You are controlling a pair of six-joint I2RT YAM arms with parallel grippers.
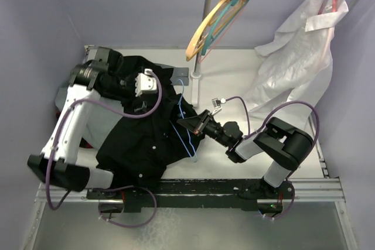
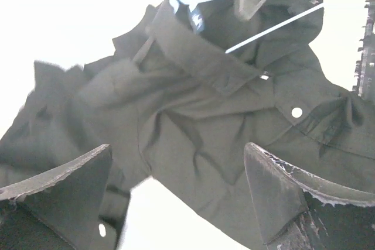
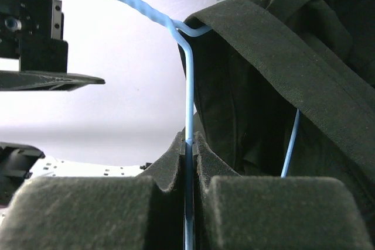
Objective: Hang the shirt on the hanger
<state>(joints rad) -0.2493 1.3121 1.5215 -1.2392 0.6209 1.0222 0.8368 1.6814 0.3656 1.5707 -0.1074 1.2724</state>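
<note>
I should grab the black shirt [image 1: 137, 141] with my left gripper by the collar [image 1: 173, 102] beside the hanger's hook. The opposite side of the collar then stays free for putting the shirt on the hanger.
The black shirt [image 1: 137, 141] lies crumpled on the white table, left of centre. The light-blue hanger [image 1: 186, 128] lies along its right edge, partly under the collar. My right gripper [image 1: 188, 123] is shut on the hanger wire. In the right wrist view the wire [image 3: 188, 86] runs up from the closed gripper [image 3: 188, 143], with the shirt collar [image 3: 281, 68] draped beside it. My left gripper [image 1: 159, 89] hovers over the shirt's upper part, open and empty. In the left wrist view the gripper [image 2: 177, 147] is spread above the shirt [image 2: 199, 103], and the hanger [image 2: 269, 27] shows near the collar.
A clothes rail stands at the back on a pole [image 1: 199, 57]. Orange and teal hangers [image 1: 217, 19] hang on it. A white garment [image 1: 299, 57] on a pink hanger hangs at the right and drapes onto the table. Purple walls enclose the table.
</note>
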